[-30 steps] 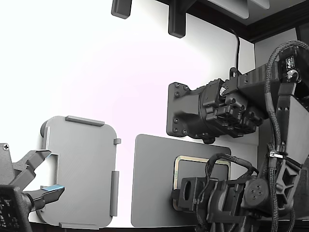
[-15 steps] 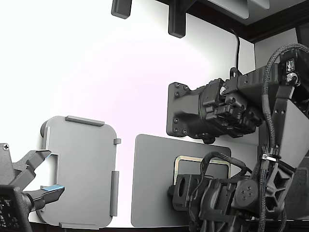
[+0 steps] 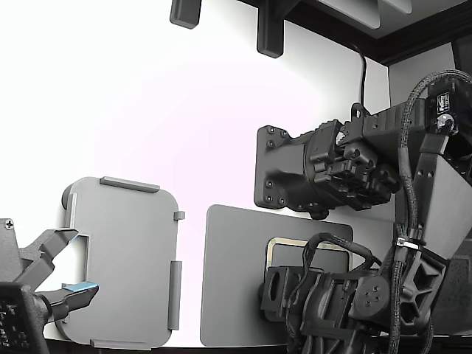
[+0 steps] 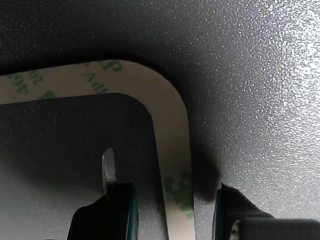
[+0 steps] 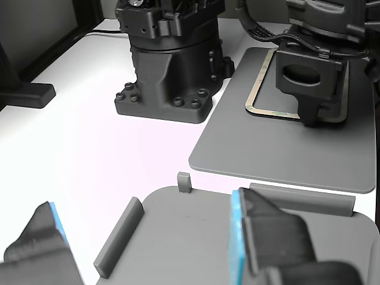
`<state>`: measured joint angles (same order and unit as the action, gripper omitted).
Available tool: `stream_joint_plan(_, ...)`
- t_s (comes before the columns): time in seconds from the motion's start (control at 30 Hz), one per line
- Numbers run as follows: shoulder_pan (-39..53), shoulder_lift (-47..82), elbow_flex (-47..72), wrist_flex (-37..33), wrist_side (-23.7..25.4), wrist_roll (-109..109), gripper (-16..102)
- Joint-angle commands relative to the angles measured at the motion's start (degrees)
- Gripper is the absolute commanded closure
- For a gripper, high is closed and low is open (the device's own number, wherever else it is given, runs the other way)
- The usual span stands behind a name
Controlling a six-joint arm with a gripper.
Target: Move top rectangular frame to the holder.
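Observation:
The frame needs to go to the holder, so my gripper will next grip the frame's green-printed side beside its rounded corner (image 4: pixel 178 207).
The top rectangular frame (image 3: pixel 284 241), with a pale beige-green border around a dark centre, lies flat on the dark grey mat (image 3: pixel 228 287). It also shows in the wrist view (image 4: pixel 170 130) and the other view (image 5: pixel 256 89). My gripper (image 4: pixel 172 197) is open and low over one side of the frame. One finger stands inside the border and one outside, with gaps to both. The gripper head (image 3: pixel 274 302) covers the frame's near part and also shows in the other view (image 5: pixel 309 119). The light grey holder (image 3: pixel 125 258) lies at the exterior view's left, apart from the mat, and shows in the other view (image 5: pixel 190 231).
A second arm's open gripper with blue pads (image 3: pixel 70 291) hovers at the holder's near left corner; its pads (image 5: pixel 237 237) frame the other view. My arm's black base stands behind the mat. Black posts (image 3: pixel 269 33) hang at the back.
My arm has shifted slightly toward the exterior view's left and settled a little lower over the frame. The frame, holder and second arm have not moved.

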<state>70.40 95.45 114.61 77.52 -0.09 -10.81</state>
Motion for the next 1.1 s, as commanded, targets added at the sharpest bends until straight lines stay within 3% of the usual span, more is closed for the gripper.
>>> stream_joint_plan(0.0,-1.14,1.23,-0.53,-0.79,0.18,-0.18,26)
stream_joint_plan(0.23,-1.05,2.46,1.67,-2.02,0.97,-0.09,42)
stream_joint_plan(0.6,-1.05,3.69,2.29,-2.20,4.04,-0.44,96)
stream_joint_plan(1.07,-1.58,4.04,-8.09,7.03,5.36,1.41,98)
